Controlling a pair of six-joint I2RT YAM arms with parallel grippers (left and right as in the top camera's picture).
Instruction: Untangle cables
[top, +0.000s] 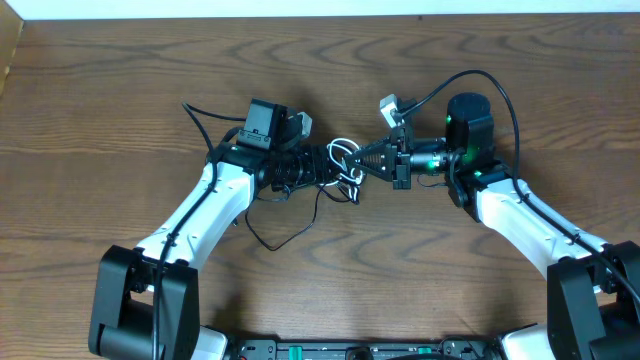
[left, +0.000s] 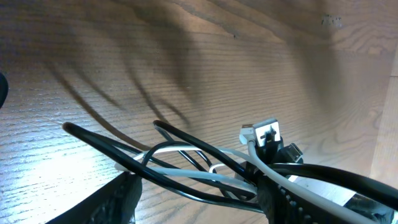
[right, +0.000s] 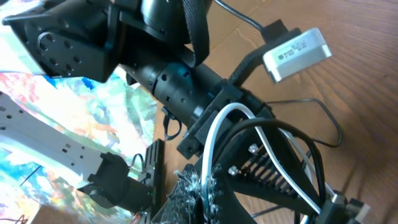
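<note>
My left gripper grabs the black cable by its loop at the knot next, to draw it away from the white cable and untangle them.
The cables are a small knot of thin black and white loops held up between my two grippers at mid-table. A black strand trails down onto the wood on the left. My left gripper is open. In the left wrist view several black and white cords cross between its spread fingers, and a white plug end sticks up. My right gripper is shut on a white cable, pinched between its fingers. A black loop hangs beside it.
The wooden table spreads all round. A thick black wire runs along each arm. The left arm's wrist and white camera box fill the right wrist view close ahead. The far table edge meets a white wall.
</note>
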